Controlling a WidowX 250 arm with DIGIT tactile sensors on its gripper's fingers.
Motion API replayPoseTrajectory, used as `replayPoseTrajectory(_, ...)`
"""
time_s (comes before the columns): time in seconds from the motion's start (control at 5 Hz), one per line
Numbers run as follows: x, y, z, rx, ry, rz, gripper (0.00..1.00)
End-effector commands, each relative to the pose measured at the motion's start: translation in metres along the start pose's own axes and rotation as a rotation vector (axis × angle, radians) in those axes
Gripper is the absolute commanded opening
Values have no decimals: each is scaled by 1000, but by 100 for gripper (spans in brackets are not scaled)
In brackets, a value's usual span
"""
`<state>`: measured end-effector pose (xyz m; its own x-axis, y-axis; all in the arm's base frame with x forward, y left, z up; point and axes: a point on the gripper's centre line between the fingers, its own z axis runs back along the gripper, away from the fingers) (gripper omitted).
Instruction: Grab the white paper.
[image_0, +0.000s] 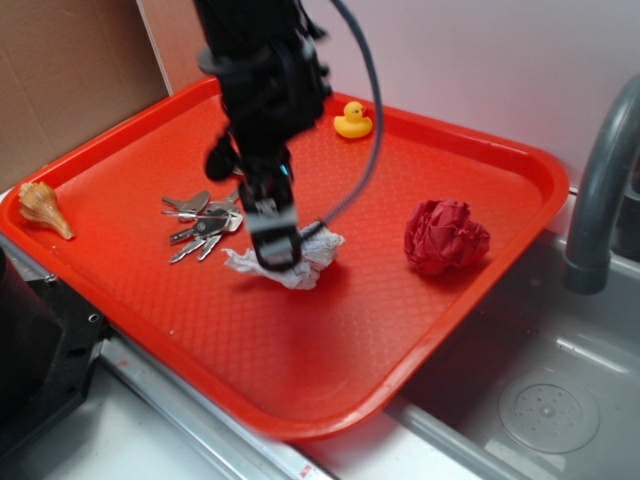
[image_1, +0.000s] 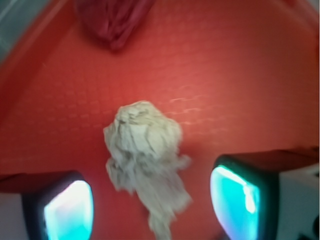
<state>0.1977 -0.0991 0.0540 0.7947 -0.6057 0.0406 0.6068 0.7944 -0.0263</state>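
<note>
I need to pick the white paper from the red tray, so my gripper should next grab it by its crumpled body beside the thin tail.
The white paper is a crumpled off-white wad lying on the red tray, just right of a key bunch. My gripper hangs right over it, low, its fingers reaching down to the wad. In the wrist view the paper lies between my two teal-padded fingertips, with red tray showing on both sides of it. My gripper is open and straddles the wad's near end without touching it.
A key bunch lies left of the paper. A crumpled red paper ball sits to the right, also at the top of the wrist view. A yellow duck is at the back, a shell at the left rim. A sink and faucet are to the right.
</note>
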Motion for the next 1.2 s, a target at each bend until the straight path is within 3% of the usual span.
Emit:
replayPoseTrajectory(0.0,-6,-8,-27,10,22,-27,0)
replayPoseTrajectory(0.4,-2,-9,-19,23,-8,20,0)
replayPoseTrajectory(0.6,-6,-10,1,56,-36,52,0)
replayPoseTrajectory(0.8,-13,-15,40,44,-45,91,0)
replayPoseTrajectory(1.0,-19,3,70,42,-56,102,0)
